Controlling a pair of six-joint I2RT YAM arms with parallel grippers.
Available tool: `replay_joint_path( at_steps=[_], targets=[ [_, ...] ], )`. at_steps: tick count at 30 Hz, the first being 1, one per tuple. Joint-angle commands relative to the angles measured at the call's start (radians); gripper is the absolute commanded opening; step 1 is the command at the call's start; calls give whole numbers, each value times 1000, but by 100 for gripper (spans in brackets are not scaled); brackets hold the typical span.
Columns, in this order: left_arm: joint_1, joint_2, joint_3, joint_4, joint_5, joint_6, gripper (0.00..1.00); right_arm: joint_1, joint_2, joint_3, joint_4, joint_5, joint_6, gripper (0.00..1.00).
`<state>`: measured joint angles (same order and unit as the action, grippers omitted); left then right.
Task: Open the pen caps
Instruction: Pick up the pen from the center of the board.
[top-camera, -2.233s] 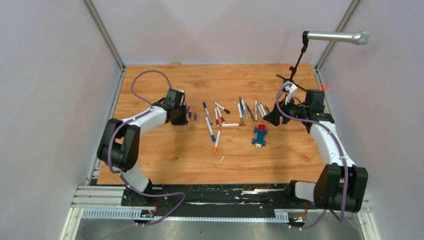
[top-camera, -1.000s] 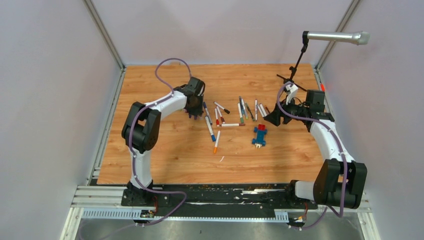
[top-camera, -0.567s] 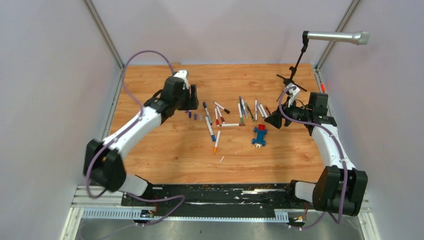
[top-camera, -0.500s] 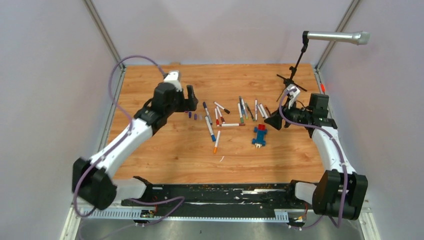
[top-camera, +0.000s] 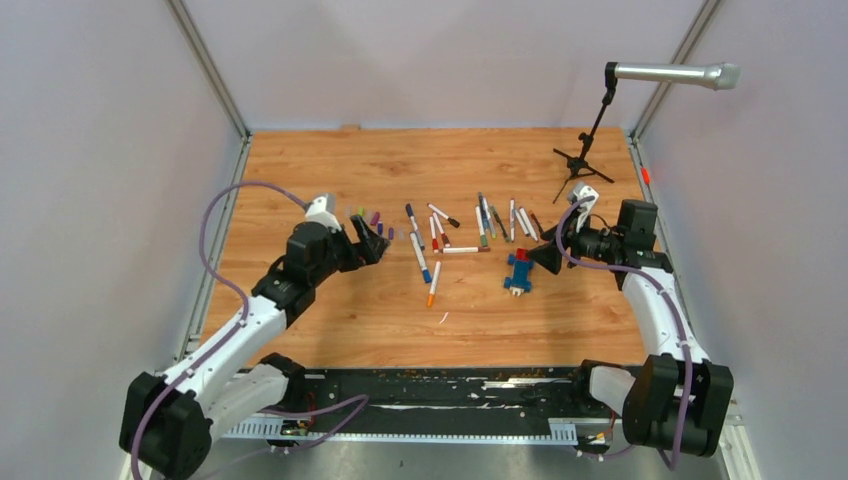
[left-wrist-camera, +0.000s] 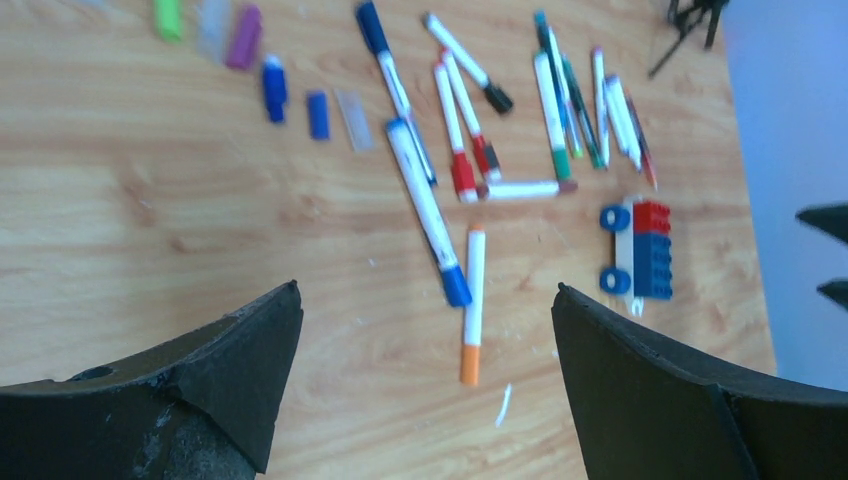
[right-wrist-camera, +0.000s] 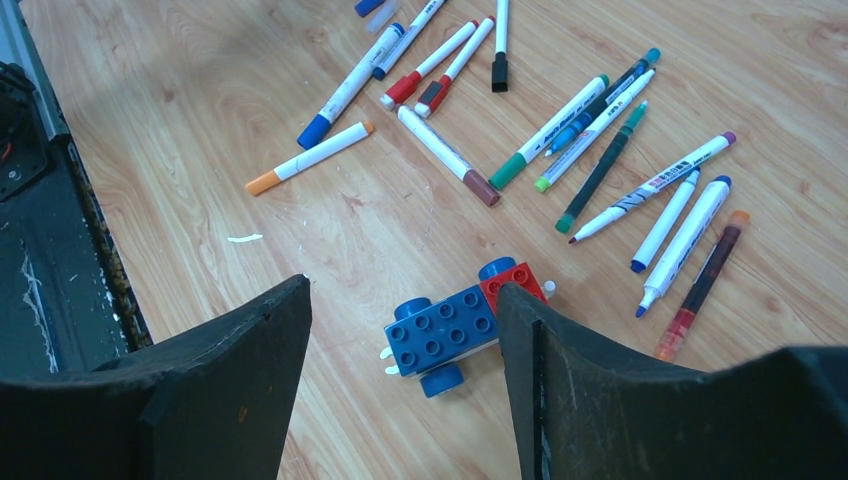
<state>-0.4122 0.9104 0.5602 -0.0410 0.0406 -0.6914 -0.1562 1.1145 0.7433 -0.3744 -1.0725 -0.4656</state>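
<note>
I need to grab the blue-ended pen with my left gripper by its white body, near the pen's longer blue end. The rest of the pen then stays free for my right gripper.
Several loose pen caps lie in a row left of the pens: green (left-wrist-camera: 168, 18), purple (left-wrist-camera: 244, 22) and two blue (left-wrist-camera: 274, 85); in the top view they are tiny dots (top-camera: 375, 217). Capped pens (top-camera: 428, 243) lie scattered mid-table, with a second bunch (right-wrist-camera: 600, 130) farther right. My left gripper (top-camera: 370, 238) (left-wrist-camera: 425, 290) hovers near the caps, wide open and holding nothing. My right gripper (top-camera: 545, 258) (right-wrist-camera: 402, 285) hangs open above the table just right of the pens, nothing between its fingers.
A blue-and-red block toy (top-camera: 518, 271) (right-wrist-camera: 460, 320) sits on the wood below the right gripper. A microphone stand (top-camera: 590, 130) rises at the back right. A small white scrap (top-camera: 443, 318) lies in front of the pens.
My left arm has risen from the caps and its jaws have opened wide. My right gripper has shifted slightly nearer and opened a little more.
</note>
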Motion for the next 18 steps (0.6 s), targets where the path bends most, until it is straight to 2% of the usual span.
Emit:
replay_joint_path(
  at_steps=[1,4,7,9,11,15,18],
  targets=[
    [-156,93,73,-72,-112,-67,100,-9,21,31,1,-20,-55,69],
    [-294,225,179,-180,-318,-85,97,-12,25,31,2,-8,-58,69],
    [-332,437,378,-405,-438,-140,95,-13,28,31,2,0,-58,69],
    [-335,576,511,-526,-455,-143,87,-14,32,32,1,2,-59,69],
    [-336,684,615,-581,-445,-144,79,-14,34,34,-1,4,-59,69],
    [-343,777,651,-506,-407,-154,70,-14,33,37,-4,10,-58,69],
    [-343,849,711,-507,-377,-155,63,-14,32,38,-4,8,-58,69]
  ],
)
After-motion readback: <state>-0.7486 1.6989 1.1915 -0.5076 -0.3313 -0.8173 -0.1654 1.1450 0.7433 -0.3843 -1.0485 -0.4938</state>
